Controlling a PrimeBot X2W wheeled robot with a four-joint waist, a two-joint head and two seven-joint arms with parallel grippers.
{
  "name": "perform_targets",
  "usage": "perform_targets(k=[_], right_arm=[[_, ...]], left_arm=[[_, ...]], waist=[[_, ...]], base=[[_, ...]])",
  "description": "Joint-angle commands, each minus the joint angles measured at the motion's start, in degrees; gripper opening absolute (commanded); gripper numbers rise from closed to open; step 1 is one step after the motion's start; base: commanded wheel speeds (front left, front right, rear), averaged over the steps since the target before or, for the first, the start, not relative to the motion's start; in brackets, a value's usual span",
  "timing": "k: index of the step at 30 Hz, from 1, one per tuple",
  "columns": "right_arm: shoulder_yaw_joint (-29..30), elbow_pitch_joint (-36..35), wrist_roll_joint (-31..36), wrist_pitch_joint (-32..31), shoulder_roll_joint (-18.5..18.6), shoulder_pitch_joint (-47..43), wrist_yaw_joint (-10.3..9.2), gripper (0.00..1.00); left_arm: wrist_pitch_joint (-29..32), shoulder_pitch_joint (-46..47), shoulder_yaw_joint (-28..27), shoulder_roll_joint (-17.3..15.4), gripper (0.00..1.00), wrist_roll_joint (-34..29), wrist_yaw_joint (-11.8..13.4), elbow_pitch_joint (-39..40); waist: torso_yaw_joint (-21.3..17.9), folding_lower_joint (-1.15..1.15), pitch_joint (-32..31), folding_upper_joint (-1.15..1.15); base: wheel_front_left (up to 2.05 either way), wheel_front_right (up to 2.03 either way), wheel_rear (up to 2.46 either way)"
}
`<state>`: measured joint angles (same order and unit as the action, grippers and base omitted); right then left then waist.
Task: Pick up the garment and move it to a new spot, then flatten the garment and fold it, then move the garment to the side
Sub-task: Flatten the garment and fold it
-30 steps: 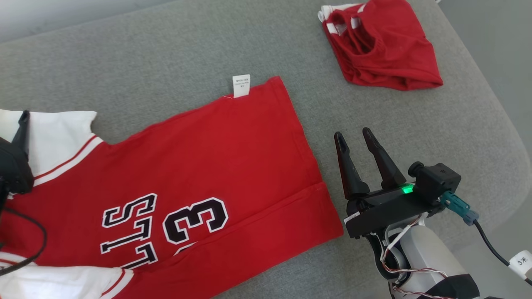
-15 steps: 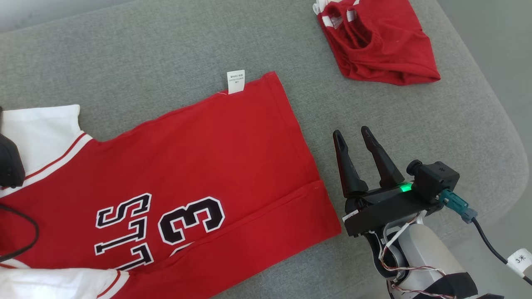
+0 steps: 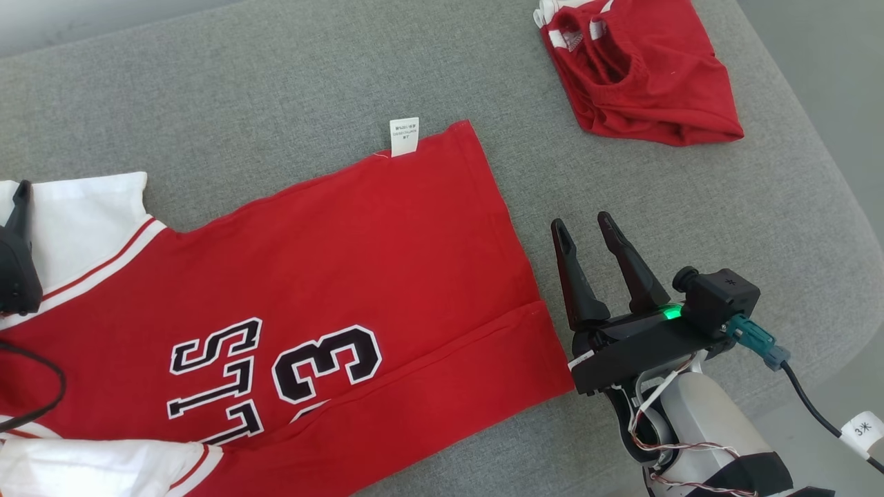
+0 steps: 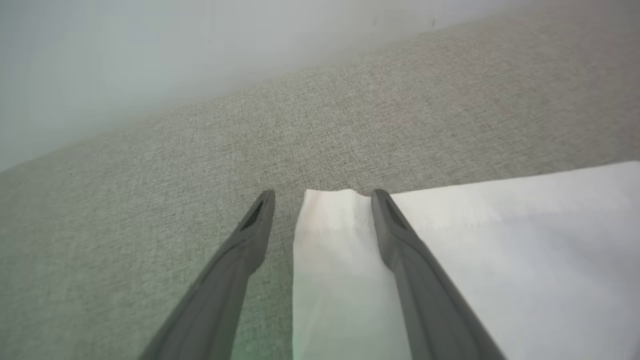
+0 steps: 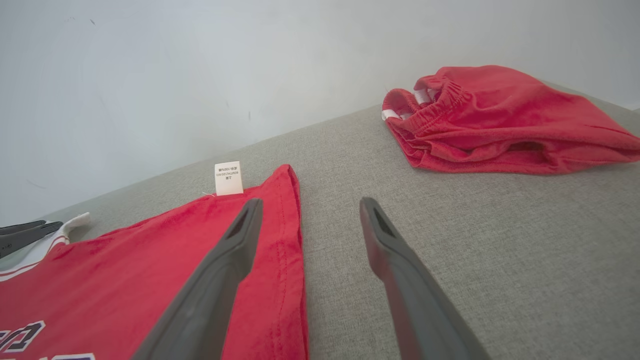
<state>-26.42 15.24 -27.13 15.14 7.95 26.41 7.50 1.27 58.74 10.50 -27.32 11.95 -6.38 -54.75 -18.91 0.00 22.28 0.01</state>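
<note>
The jersey is on the cushion (image 3: 276,83) with its near side folded over the front. My right gripper will next pick the jersey up by the hem corner that sticks up by the care label.
The garment (image 3: 345,241) is a red jersey with white sleeves and black lettering, spread on the grey cushion (image 3: 276,83) with its near side folded over the front. Its white care label (image 3: 404,136) sticks out at the far edge. My left gripper (image 3: 21,197) sits at the head view's left edge over the white sleeve. In the left wrist view the left gripper (image 4: 322,197) is open, and the sleeve's (image 4: 500,240) corner lies under and between its fingers. My right gripper (image 3: 582,224) stands open just right of the jersey's hem, holding nothing. The right wrist view shows the right gripper (image 5: 310,204) with one finger over the hem (image 5: 285,240).
A bundled pair of red shorts (image 3: 642,76) lies at the cushion's far right corner, also seen as red shorts (image 5: 500,115) past my right fingers. The cushion's rounded edge (image 3: 853,228) drops off at the right. A pale wall (image 5: 200,75) stands behind.
The head view has shifted a little back and forth. The jersey lies as before. The left gripper stays at the white sleeve; the right gripper has not moved.
</note>
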Motion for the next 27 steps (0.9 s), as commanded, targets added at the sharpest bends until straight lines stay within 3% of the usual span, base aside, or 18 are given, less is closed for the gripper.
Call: perform_targets(k=[1,6,7,8,9,17,27], right_arm=[[-0.18,0.05,-0.14,0.10,0.31,0.30,-0.02,1.00],[-0.20,0.24,-0.30,0.10,0.42,0.41,-0.02,1.00],[-0.31,0.36,-0.32,0.10,0.39,0.54,-0.02,1.00],[-0.56,0.56,-0.33,0.10,0.36,0.84,-0.02,1.00],[-0.93,0.84,-0.35,0.10,0.35,1.31,-0.02,1.00],[-4.39,8.25,-0.90,0.11,1.06,8.38,-0.02,1.00],[-7.34,25.49,-6.43,-4.66,-0.75,23.10,-0.02,1.00]], left_arm=[[0.10,0.49,0.23,-0.34,1.00,0.40,0.13,-0.74],[1.27,0.76,0.51,0.03,1.00,1.05,0.08,-2.25],[1.27,0.79,0.53,0.03,0.82,1.17,0.06,-2.45],[1.31,0.86,0.53,0.11,0.35,1.44,0.04,-2.72],[1.50,0.87,0.65,0.13,0.00,1.53,-0.01,-2.97],[-0.73,2.13,1.60,0.77,0.00,1.66,-0.30,-3.14],[-3.48,3.83,4.07,3.44,0.00,2.00,-0.61,-1.02]], waist=[[-0.09,0.00,0.04,-0.01],[-0.09,0.00,0.04,-0.01],[-0.10,0.00,0.04,-0.01],[-0.09,0.00,0.04,-0.01],[-0.11,0.00,0.04,-0.01],[0.61,0.00,-0.37,-0.01],[4.12,0.00,-0.17,-0.01]], base=[[0.00,0.00,0.00],[0.00,0.00,0.00],[0.00,0.00,0.00],[0.00,0.00,0.00],[0.00,0.00,0.00],[0.00,0.00,0.00],[0.00,0.00,0.00]])
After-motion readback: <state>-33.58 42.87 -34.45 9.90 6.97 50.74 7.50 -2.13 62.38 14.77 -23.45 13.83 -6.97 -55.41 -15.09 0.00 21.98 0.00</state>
